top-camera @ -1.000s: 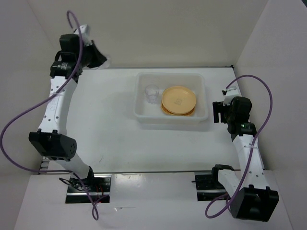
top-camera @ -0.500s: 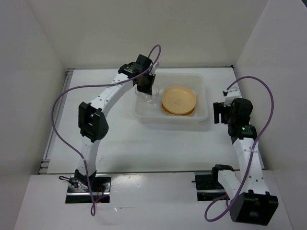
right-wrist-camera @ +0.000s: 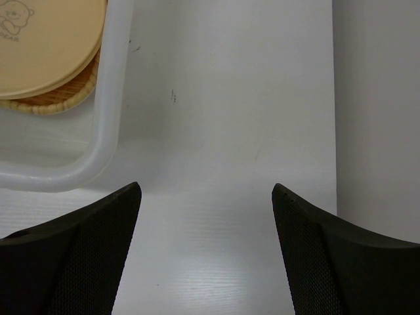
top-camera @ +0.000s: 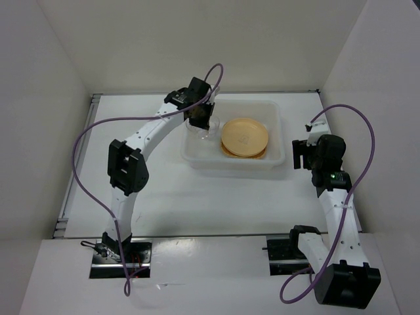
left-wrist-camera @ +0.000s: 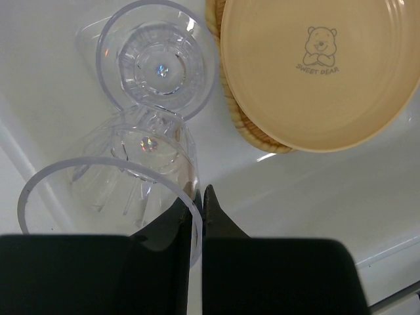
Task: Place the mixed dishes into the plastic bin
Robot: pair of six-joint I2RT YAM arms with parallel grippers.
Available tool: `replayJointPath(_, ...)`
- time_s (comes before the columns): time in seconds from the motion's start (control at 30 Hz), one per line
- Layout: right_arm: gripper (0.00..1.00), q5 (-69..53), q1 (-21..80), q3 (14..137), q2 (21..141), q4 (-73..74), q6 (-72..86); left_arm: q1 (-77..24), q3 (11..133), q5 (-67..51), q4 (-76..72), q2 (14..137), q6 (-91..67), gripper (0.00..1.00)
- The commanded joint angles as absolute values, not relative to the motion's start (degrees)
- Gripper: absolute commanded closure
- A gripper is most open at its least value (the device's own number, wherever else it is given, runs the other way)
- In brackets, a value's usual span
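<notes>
The second cup's base hangs above the bin's bottom by the first cup's rim, and if I opened my left gripper now, the second cup would drop against the first cup. I should lower my left gripper about 6 cm and move it back about 5 cm toward my base first, then let go of the second cup.
The plastic bin (top-camera: pixel 233 161) stands at the table's back middle. In it lies a round tan-yellow plate (top-camera: pixel 244 136) with a bear print (left-wrist-camera: pixel 315 65), stacked on a woven-pattern plate (left-wrist-camera: pixel 252 128). One clear glass cup (left-wrist-camera: pixel 157 65) stands upright in the bin's left part. My left gripper (left-wrist-camera: pixel 198 193) is shut on the rim of a second clear glass cup (left-wrist-camera: pixel 125 177), held just beside the first, over the bin's left end (top-camera: pixel 200 121). My right gripper (right-wrist-camera: pixel 205 190) is open and empty over bare table right of the bin (top-camera: pixel 300 154).
White walls close in the table on the left, back and right. The bin's rounded corner rim (right-wrist-camera: pixel 108 131) lies just left of my right gripper. The left arm arches across the table's left half.
My left arm has swung from the back left corner to over the bin's left end, with a glass cup in its jaws. The right arm has not moved.
</notes>
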State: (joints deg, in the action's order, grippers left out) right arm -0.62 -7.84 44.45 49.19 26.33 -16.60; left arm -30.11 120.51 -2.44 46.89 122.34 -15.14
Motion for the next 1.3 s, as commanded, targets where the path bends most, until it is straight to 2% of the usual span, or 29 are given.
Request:
replayJointPath(0.0, 0.15, 0.26, -7.38, 44.21, 48.08, 23.29, -17.05, -31.2, 118.56, -2.04, 49.39, 121.65, -15.47, 1.0)
replayJointPath(0.23, 0.15, 0.26, -7.38, 43.68, 48.08, 22.76, -17.05, -32.26, 117.25, 0.0, 48.69, 114.18, -16.52, 1.0)
replayJointPath(0.67, 0.15, 0.26, -7.38, 43.68, 48.08, 22.76, -17.05, -32.78, 103.98, -0.97, 42.63, 115.58, -16.52, 1.0)
replayJointPath(0.9, 0.15, 0.26, -7.38, 43.68, 47.55, 22.76, -17.05, -32.78, 108.27, -0.44, 42.01, 119.79, -15.91, 1.0)
replayJointPath(0.93, 0.15, 0.26, -7.38, 43.68, 47.55, 22.76, -17.05, -32.78, 108.89, -0.44, 42.01, 120.32, -15.91, 0.99)
replayJointPath(1.0, 0.15, 0.26, -7.38, 43.68, 47.55, 22.76, -17.05, -32.78, 109.42, -0.44, 42.01, 121.03, -15.91, 0.85)
replayJointPath(1.07, 0.15, 0.79, -7.38, 43.68, 47.55, 22.76, -17.05, -32.78, 110.91, -0.44, 42.53, 122.34, -15.91, 0.82)
replayJointPath(1.13, 0.15, 0.79, -7.38, 43.68, 47.55, 22.76, -17.05, -32.78, 111.53, -0.97, 42.54, 122.87, -15.91, 0.72)
replayJointPath(1.27, 0.15, 0.79, -7.38, 43.68, 47.03, 22.76, -17.05, -32.78, 113.72, 0.08, 43.59, 123.4, -15.91, 0.58)
